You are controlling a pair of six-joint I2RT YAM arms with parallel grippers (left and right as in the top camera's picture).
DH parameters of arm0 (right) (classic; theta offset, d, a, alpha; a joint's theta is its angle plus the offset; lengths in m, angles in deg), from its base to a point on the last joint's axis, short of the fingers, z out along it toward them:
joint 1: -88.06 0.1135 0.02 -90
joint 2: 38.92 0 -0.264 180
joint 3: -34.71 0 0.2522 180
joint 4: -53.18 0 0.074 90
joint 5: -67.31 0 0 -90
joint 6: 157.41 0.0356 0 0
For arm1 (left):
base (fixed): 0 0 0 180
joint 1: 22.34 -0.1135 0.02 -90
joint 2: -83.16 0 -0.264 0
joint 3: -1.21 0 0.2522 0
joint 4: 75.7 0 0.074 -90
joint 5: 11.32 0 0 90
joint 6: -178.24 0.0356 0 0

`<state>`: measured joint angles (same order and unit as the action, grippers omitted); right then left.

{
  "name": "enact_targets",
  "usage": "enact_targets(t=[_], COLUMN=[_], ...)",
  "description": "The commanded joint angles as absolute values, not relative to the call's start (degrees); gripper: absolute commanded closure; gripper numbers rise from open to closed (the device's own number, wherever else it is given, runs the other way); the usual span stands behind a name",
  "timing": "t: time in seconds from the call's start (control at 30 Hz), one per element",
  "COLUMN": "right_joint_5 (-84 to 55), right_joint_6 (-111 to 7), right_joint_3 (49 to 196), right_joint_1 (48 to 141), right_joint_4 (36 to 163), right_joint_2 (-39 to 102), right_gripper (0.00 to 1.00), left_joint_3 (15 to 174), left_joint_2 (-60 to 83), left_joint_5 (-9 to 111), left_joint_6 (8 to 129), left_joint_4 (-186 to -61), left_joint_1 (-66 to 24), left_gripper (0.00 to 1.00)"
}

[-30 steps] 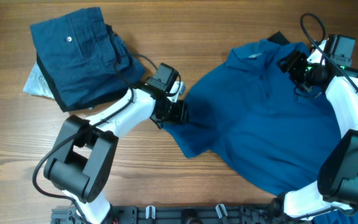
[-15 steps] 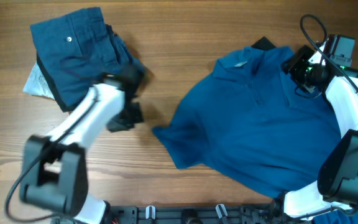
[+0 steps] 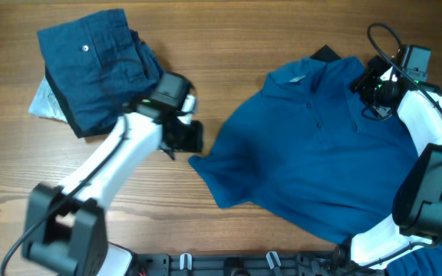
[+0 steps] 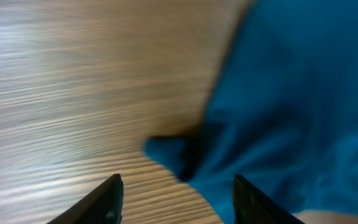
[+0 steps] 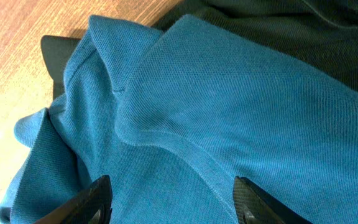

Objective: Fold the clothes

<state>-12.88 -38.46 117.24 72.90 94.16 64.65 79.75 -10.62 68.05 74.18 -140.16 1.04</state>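
My right gripper is going to grab the collared shirt [image 3: 321,153] next at the sleeve [image 3: 357,100] on its own side to drag it left, off the black garment underneath. It leaves the tip of the other sleeve for my left gripper.
The medium-blue collared shirt [image 3: 321,153] lies spread face up on the right half of the table, its collar [image 3: 301,74] at the far side and one sleeve tip [image 3: 202,162] pointing left. My left gripper [image 3: 187,136] is open and empty just left of that sleeve tip; the left wrist view shows the tip [image 4: 169,154] on bare wood ahead of the jaws [image 4: 178,194]. My right gripper [image 3: 368,81] is open over the shirt's shoulder near the collar [image 5: 166,124], jaws [image 5: 173,200] either side of a seam. The navy-teal folded trousers [image 3: 94,65] lie at the far left.
A pale grey item [image 3: 43,103] sticks out from under the trousers. A black patch [image 3: 325,54] shows behind the shirt collar, and it also shows in the right wrist view [image 5: 55,53]. Bare wood table [image 3: 229,46] lies between the two garments.
The left gripper let go of the sleeve after dragging it left, swung away left, then came back beside the sleeve tip. The shirt now lies flatter and further left. The right gripper moved down a little.
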Motion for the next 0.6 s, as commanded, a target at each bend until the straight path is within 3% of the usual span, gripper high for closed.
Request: enact_targets(t=[0.0, 0.07, 0.17, 0.2, 0.57], right_joint_5=[-13.0, -12.2, -12.1, -12.1, -12.1], right_joint_6=[-37.9, -37.9, -37.9, -37.9, -37.9], right_joint_3=[117.3, 117.3, 117.3, 117.3, 117.3], right_joint_1=[73.1, 73.1, 73.1, 73.1, 73.1], right_joint_4=[94.9, 95.1, 95.3, 95.3, 95.1], right_joint_2=[65.5, 65.5, 65.5, 65.5, 65.5], right_gripper=[0.36, 0.34, 0.33, 0.33, 0.32], left_joint_3=[79.9, 79.9, 79.9, 80.2, 94.8], left_joint_2=[-18.0, -22.0, -24.7, -24.4, -5.3], left_joint_5=[69.0, 69.1, 68.9, 68.8, 77.8], left_joint_6=[79.1, 79.1, 79.0, 78.8, 75.1], left_joint_4=[-138.3, -136.6, -136.7, -137.4, -153.3], left_joint_1=[5.9, 6.9, 7.2, 7.2, 5.9], left_gripper=[0.45, 0.51, 0.88, 0.96, 0.96])
